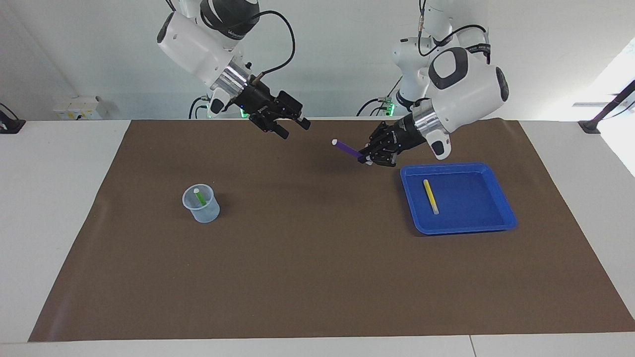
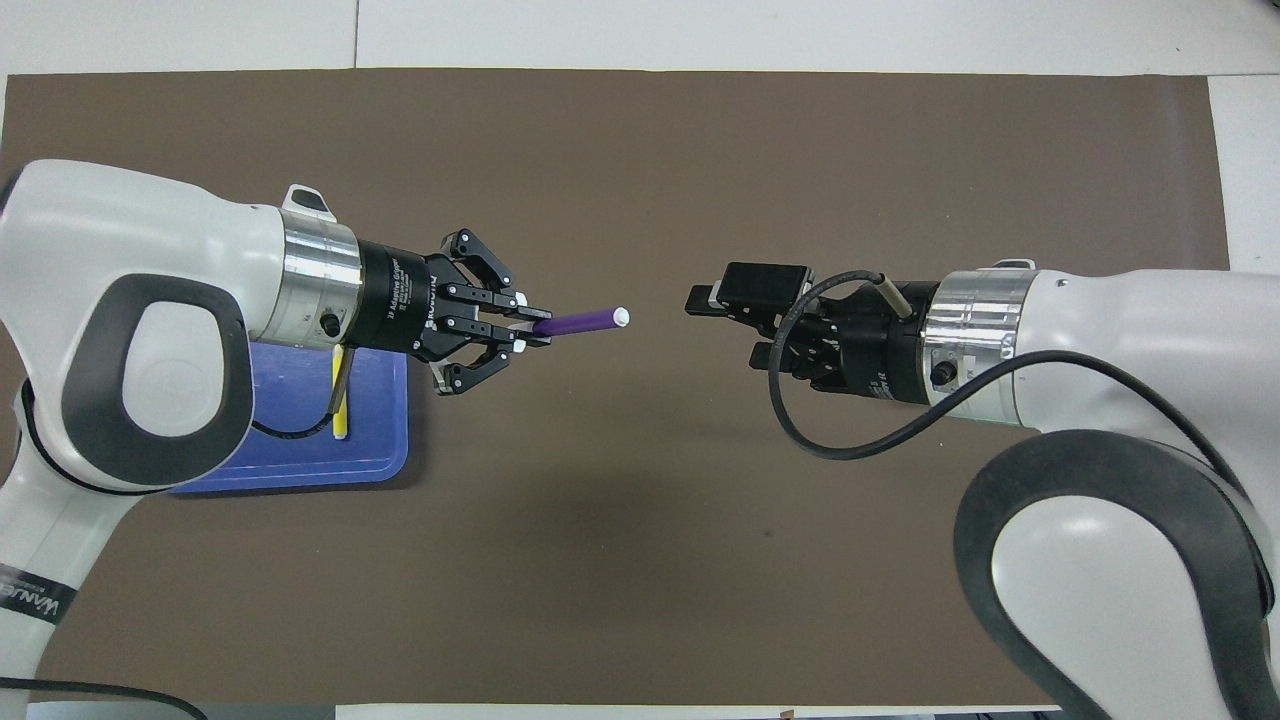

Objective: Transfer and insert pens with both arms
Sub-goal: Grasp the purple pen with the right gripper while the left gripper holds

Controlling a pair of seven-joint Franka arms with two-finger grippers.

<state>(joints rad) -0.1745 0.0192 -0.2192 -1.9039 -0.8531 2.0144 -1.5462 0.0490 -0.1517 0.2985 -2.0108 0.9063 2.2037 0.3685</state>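
Observation:
Next, my right gripper grabs the pen by its exposed white-tipped end [image 2: 608, 320], since my left gripper's fingers cover the other end of the purple pen.
My left gripper [image 1: 366, 157] [image 2: 530, 330] is shut on the purple pen [image 1: 347, 148] [image 2: 580, 322] and holds it in the air over the middle of the mat, white cap toward the right gripper. My right gripper [image 1: 292, 129] [image 2: 730, 327] is open and empty, in the air facing the pen's cap with a gap between them. The yellow pen [image 1: 430, 196] [image 2: 342, 420] lies in a blue tray [image 1: 476, 220] [image 2: 300, 465]. The green pen [image 1: 200, 197] stands in a clear cup [image 1: 202, 210]; the right arm hides both in the overhead view.
A brown mat [image 1: 317, 277] [image 2: 640, 140] covers the table. The tray sits toward the left arm's end, the cup toward the right arm's end.

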